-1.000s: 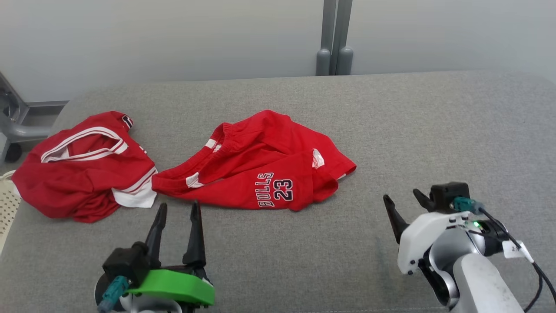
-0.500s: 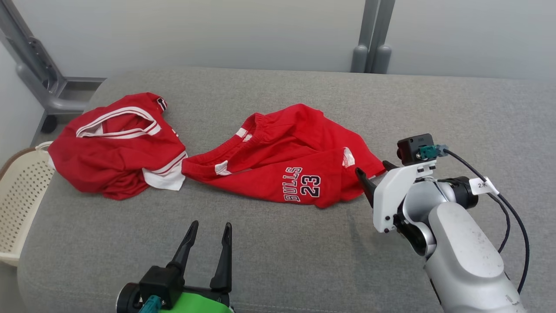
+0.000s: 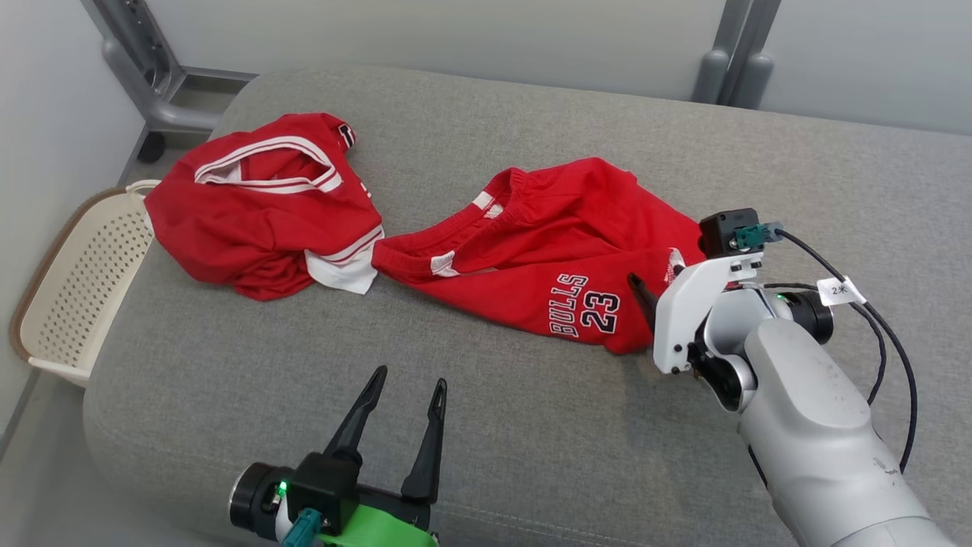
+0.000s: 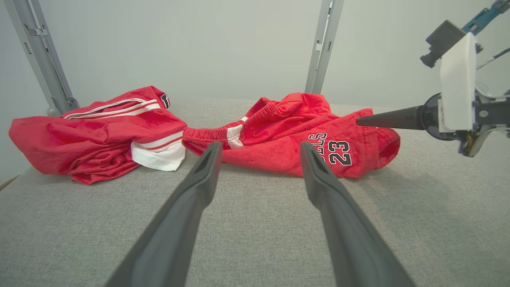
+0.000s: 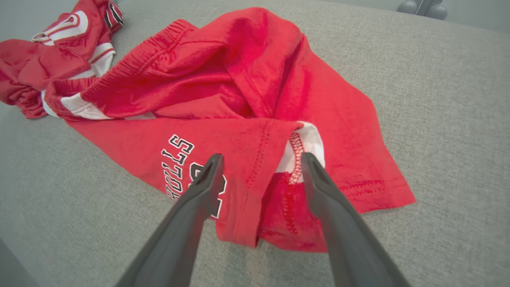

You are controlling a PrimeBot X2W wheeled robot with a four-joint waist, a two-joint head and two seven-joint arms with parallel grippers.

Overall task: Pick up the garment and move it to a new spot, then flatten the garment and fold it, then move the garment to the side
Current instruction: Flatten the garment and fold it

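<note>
My right gripper should next grab the red cloth at the shorts' hem, beside the white piece, to pick up the shorts: the hem arches up there, while the other red leg (image 5: 351,148) beside it lies flat.
Red shorts (image 3: 531,251) printed "BULLS 23" lie crumpled in the middle of the grey cushioned surface (image 3: 531,456). My right gripper (image 3: 653,285) hovers at their right end, jaws open. In the right wrist view, the right gripper (image 5: 261,157) straddles a folded hem of the shorts (image 5: 247,99) beside a white inner patch, holding nothing. My left gripper (image 3: 408,377) stands open near the front edge, well short of the cloth. From the left wrist, the left gripper (image 4: 259,145) points at the shorts (image 4: 287,147), and one right finger (image 4: 390,118) reaches over their right end.
A second red garment with white trim (image 3: 266,205) lies bunched at the left, touching the shorts' waistband. A cream perforated basket (image 3: 76,273) sits off the surface's left edge. Grey metal posts (image 3: 729,68) stand behind by the wall.
The head camera has swung, shifting the whole picture. My right gripper has moved from the bare surface at the front right up to the shorts' right end. Both grippers stay open.
</note>
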